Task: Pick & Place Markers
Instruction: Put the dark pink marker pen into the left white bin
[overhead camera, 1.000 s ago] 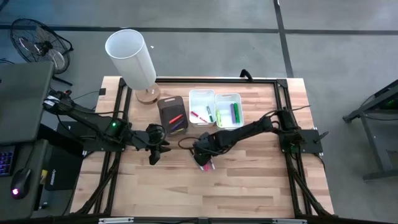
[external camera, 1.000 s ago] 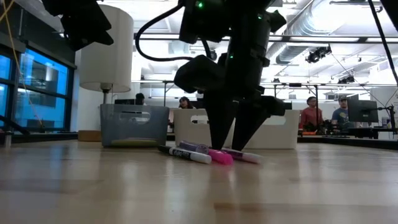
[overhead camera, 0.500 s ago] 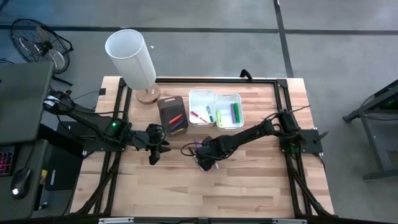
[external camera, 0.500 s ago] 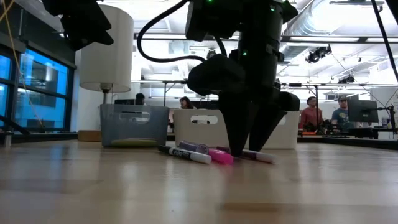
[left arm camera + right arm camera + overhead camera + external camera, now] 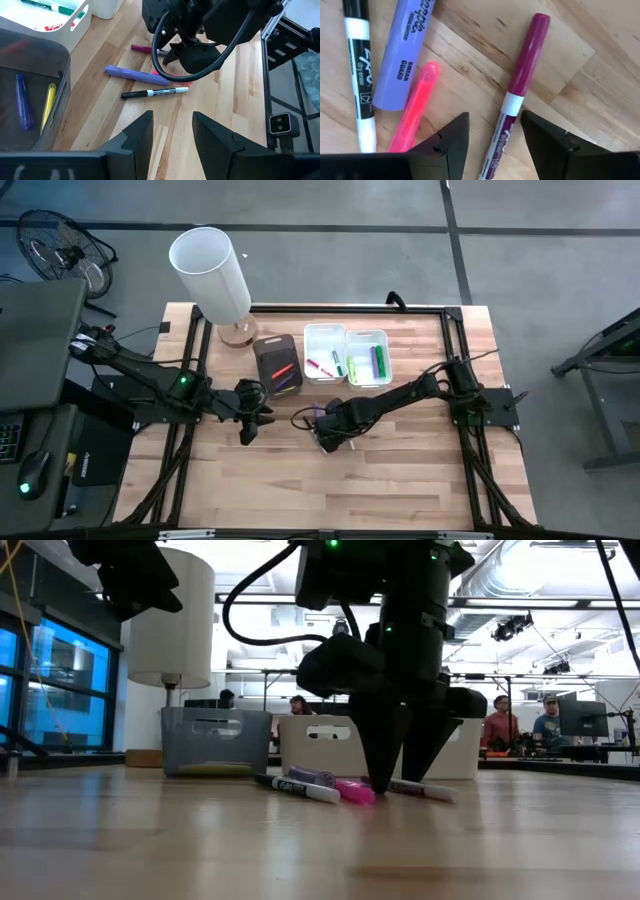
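Note:
I need to close my right gripper on the magenta-capped marker, because its fingers are beside the magenta-capped marker's body (image 5: 506, 117), low over the wood.
Several markers lie on the wood near the table's middle: a magenta-capped marker (image 5: 522, 75), a pink highlighter (image 5: 417, 105), a purple highlighter (image 5: 405, 55) and a black-and-white marker (image 5: 357, 65). My right gripper (image 5: 495, 119) is open and down at the tabletop (image 5: 392, 783). Its fingers stand on either side of the magenta-capped marker's body, just behind the cap. My left gripper (image 5: 248, 432) is open and waits above bare wood to the left of the markers (image 5: 172, 117). My right gripper comes from above with its fingers pointing down, lying across the magenta-capped marker's white body (image 5: 506, 117). The marker lies flat on the table between the open fingers. I cannot tell whether either finger touches it.
A dark bin (image 5: 277, 363) holding red, purple and yellow markers stands farther back, with two white bins (image 5: 325, 352) (image 5: 367, 357) holding red and green markers to its right. A white lamp (image 5: 212, 275) stands at the far left corner. Bare wood lies toward the near edge.
My right gripper has moved a little toward the table's right and settled lower over the markers. The magenta-capped marker has slid a short way toward the right along the table. The other markers have stayed where they were.

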You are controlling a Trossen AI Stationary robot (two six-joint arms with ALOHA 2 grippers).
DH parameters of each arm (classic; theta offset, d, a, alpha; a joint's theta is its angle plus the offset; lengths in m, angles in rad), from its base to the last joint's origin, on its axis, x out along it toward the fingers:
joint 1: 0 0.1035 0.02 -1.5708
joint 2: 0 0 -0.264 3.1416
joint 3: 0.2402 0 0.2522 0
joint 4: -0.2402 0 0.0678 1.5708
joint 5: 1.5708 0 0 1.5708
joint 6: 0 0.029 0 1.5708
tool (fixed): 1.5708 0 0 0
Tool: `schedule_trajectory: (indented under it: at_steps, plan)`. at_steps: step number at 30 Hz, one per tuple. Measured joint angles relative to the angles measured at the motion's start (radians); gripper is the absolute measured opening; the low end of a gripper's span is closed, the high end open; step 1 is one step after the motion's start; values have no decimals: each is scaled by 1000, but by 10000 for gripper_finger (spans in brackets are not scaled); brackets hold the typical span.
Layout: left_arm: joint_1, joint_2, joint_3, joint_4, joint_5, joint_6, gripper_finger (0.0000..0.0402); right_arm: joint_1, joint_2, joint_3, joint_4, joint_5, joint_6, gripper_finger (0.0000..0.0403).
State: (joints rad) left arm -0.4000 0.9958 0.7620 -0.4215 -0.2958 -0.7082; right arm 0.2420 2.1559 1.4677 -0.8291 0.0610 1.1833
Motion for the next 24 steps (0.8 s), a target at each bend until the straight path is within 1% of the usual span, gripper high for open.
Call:
schedule_trajectory:
  at_steps: [11,24]
  plan:
    - [0,0,0,0,0,0,136,1,0,-3,-3,28,18,125]
    - [0,0,0,0,0,0,136,1,0,-4,-2,33,17,92]
